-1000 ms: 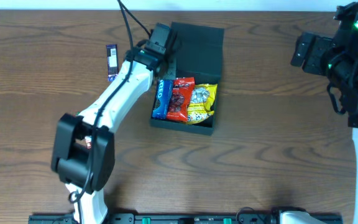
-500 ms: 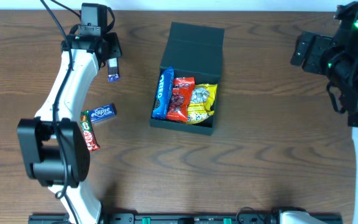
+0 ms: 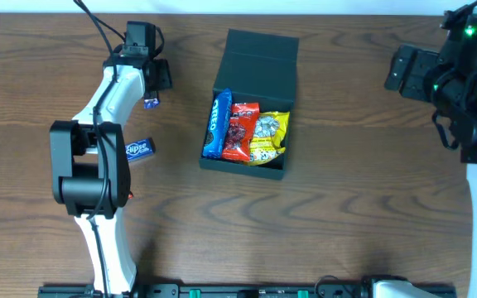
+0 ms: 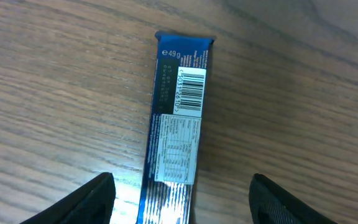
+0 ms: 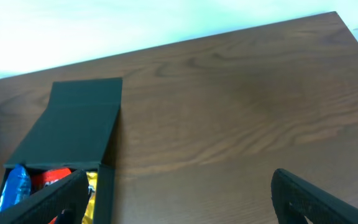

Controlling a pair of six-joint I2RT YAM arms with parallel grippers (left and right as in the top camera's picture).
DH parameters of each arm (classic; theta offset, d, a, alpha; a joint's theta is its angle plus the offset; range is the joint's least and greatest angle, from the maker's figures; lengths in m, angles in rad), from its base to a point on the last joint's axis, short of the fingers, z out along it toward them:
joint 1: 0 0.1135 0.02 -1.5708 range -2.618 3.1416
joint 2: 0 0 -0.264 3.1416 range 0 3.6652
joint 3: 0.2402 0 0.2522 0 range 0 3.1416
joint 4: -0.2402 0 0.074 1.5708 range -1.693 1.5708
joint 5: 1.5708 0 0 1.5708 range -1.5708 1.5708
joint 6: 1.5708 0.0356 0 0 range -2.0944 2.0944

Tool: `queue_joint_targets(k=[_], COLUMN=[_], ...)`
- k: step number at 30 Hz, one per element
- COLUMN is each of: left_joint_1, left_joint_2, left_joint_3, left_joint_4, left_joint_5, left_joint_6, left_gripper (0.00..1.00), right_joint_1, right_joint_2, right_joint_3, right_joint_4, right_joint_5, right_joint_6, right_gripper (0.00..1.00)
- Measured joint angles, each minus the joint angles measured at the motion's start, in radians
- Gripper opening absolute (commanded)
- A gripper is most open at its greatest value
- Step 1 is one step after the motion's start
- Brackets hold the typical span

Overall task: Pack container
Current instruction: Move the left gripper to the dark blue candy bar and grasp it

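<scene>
The barcode end of the blue snack bar has to stay free to enter the container. My left gripper will next pick the bar up by its white-labelled middle (image 4: 175, 155).
The container (image 3: 284, 170) is a dark box in the middle of the table, its flap lid (image 3: 259, 62) folded open at the back. A blue Oreo packet (image 3: 216, 124), a red packet (image 3: 241, 131) and a yellow packet (image 3: 269, 136) lie inside it side by side. My left gripper (image 3: 153, 80) hovers at the far left over a blue snack bar (image 4: 178, 124) that lies barcode up on the wood. That gripper (image 4: 182, 211) is open, one finger on each side of the bar, apart from it. My right gripper (image 5: 179, 208) is open and holds nothing, far right of the container (image 5: 73, 143).
A blue Eclipse packet (image 3: 142, 150) lies on the table left of the container, partly under my left arm (image 3: 89, 165). The right arm (image 3: 462, 91) stands at the table's right edge. Bare wood lies between the container and the right arm.
The left gripper was shut at the container's back left corner. It has swung left, opened, and now sits over the blue bar. The right arm has not moved.
</scene>
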Motion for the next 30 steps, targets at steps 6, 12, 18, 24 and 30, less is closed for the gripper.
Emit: queue_joint_targets(k=[6, 12, 18, 24, 30], left_joint_1=[0.006, 0.016, 0.017, 0.017, 0.017], left_joint_2=[0.025, 0.062, 0.068, 0.07, 0.082], left_joint_3=[0.0, 0.0, 0.0, 0.0, 0.0], left_joint_4=[0.02, 0.033, 0.063, 0.067, 0.068], left_joint_5=[0.0, 0.0, 0.001, 0.005, 0.015], left_joint_6=[0.0, -0.001, -0.004, -0.003, -0.004], left_gripper=[0.69, 0.67, 0.55, 0.58, 0.59], right_joint_1=[0.0, 0.0, 0.0, 0.0, 0.0], right_joint_2=[0.0, 0.0, 0.0, 0.0, 0.0], right_joint_3=[0.0, 0.0, 0.0, 0.0, 0.0], right_joint_4=[-0.002, -0.002, -0.003, -0.003, -0.003], right_joint_5=[0.0, 0.0, 0.0, 0.0, 0.0], right_joint_6=[0.0, 0.0, 0.0, 0.0, 0.0], right_gripper=[0.93, 0.94, 0.94, 0.94, 0.94])
